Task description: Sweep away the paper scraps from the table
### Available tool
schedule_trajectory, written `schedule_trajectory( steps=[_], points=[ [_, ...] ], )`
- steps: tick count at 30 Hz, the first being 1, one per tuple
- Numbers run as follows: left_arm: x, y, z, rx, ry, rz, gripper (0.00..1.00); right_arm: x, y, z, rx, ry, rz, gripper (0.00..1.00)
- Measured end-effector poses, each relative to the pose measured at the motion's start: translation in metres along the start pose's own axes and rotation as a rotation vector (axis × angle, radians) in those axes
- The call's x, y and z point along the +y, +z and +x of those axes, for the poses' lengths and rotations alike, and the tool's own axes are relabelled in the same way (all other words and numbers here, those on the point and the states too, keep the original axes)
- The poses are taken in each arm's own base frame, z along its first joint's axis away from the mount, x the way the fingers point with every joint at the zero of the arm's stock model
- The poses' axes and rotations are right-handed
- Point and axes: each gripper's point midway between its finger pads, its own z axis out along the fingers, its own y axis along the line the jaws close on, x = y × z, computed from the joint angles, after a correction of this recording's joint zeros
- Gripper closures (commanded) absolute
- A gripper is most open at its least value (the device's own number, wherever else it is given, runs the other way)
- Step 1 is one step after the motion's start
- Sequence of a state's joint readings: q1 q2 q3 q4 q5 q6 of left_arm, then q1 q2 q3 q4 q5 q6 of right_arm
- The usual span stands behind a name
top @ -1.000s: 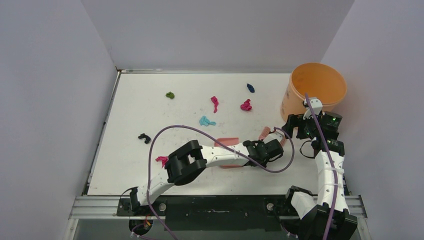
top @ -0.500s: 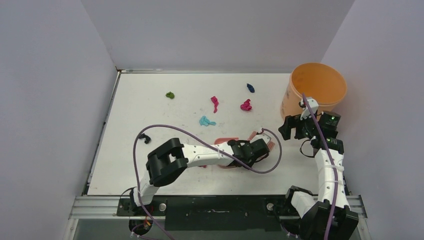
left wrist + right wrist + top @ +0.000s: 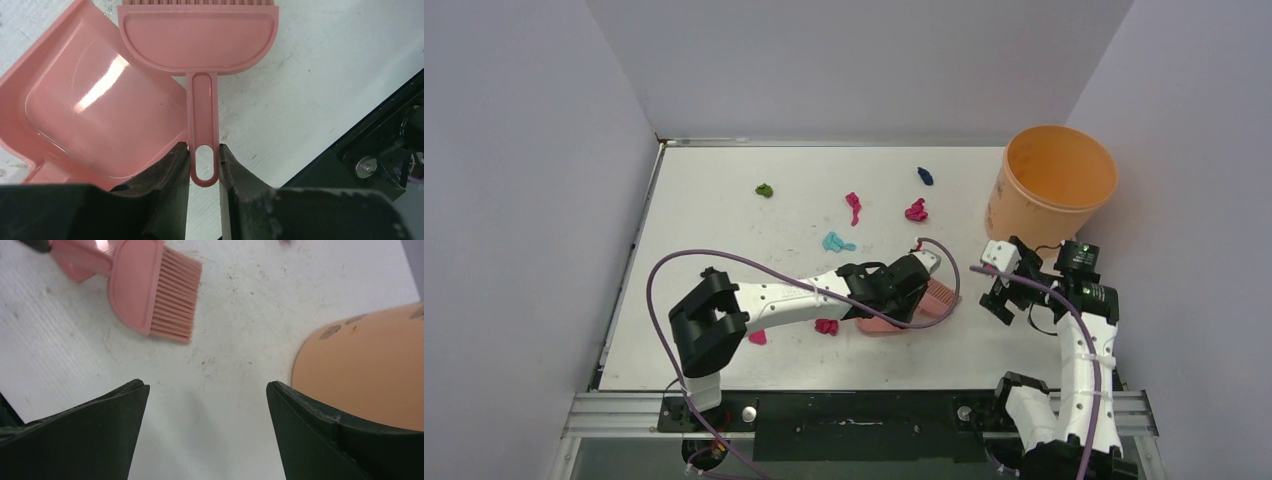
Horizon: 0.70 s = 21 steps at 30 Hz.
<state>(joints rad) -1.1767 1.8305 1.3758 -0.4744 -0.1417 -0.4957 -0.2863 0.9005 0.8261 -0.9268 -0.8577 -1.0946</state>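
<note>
The pink hand brush has a handle that should stay free for my left gripper to re-grip for sweeping. My right gripper should next grab the brush by its head's side edge (image 3: pixel 943 311) (image 3: pixel 139 324).
My left gripper (image 3: pixel 912 288) is shut on the handle of the pink hand brush (image 3: pixel 938 298). In the left wrist view the jaws (image 3: pixel 204 162) pinch the handle's looped end and the brush head (image 3: pixel 200 42) points away. The pink dustpan (image 3: pixel 882 323) lies beside and partly under it, and also shows in the left wrist view (image 3: pixel 90 110). Paper scraps lie on the table (image 3: pixel 704 220): green (image 3: pixel 764 190), magenta (image 3: pixel 853 206), magenta (image 3: pixel 915 210), dark blue (image 3: pixel 924 176), cyan (image 3: pixel 834 242), and two magenta ones (image 3: pixel 826 326) (image 3: pixel 756 337) by my left arm. My right gripper (image 3: pixel 996 298) is open and empty, right of the brush (image 3: pixel 150 287).
An orange bucket (image 3: pixel 1054 185) stands at the table's back right corner, close to my right gripper, and shows in the right wrist view (image 3: pixel 370 365). Grey walls enclose the table on three sides. My left arm's purple cable loops above the near middle of the table.
My left gripper has moved left with the brush, and the arm's elbow swung left, uncovering two magenta scraps. My right gripper has moved nearer, away from the bucket.
</note>
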Motion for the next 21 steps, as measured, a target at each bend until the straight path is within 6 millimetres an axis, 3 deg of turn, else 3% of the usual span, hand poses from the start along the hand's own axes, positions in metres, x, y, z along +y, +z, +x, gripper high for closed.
schedule_trajectory(
  steps=[5, 11, 15, 21],
  points=[
    [0.009, 0.005, 0.007, 0.026, -0.046, 0.025, 1.00, 0.034, -0.008, 0.007, -0.003, -0.288, -0.069, 0.12],
    [0.006, 0.007, 0.001, 0.010, -0.094, 0.071, 1.00, 0.076, 0.007, 0.036, -0.021, -0.483, -0.208, 0.10],
    [0.003, 0.006, -0.006, -0.003, -0.118, 0.106, 1.00, 0.080, 0.013, 0.033, -0.071, -0.584, -0.208, 0.15],
    [0.003, 0.005, -0.011, -0.006, -0.144, 0.134, 1.00, 0.065, 0.023, 0.021, -0.145, -0.657, -0.141, 0.16]
  ],
)
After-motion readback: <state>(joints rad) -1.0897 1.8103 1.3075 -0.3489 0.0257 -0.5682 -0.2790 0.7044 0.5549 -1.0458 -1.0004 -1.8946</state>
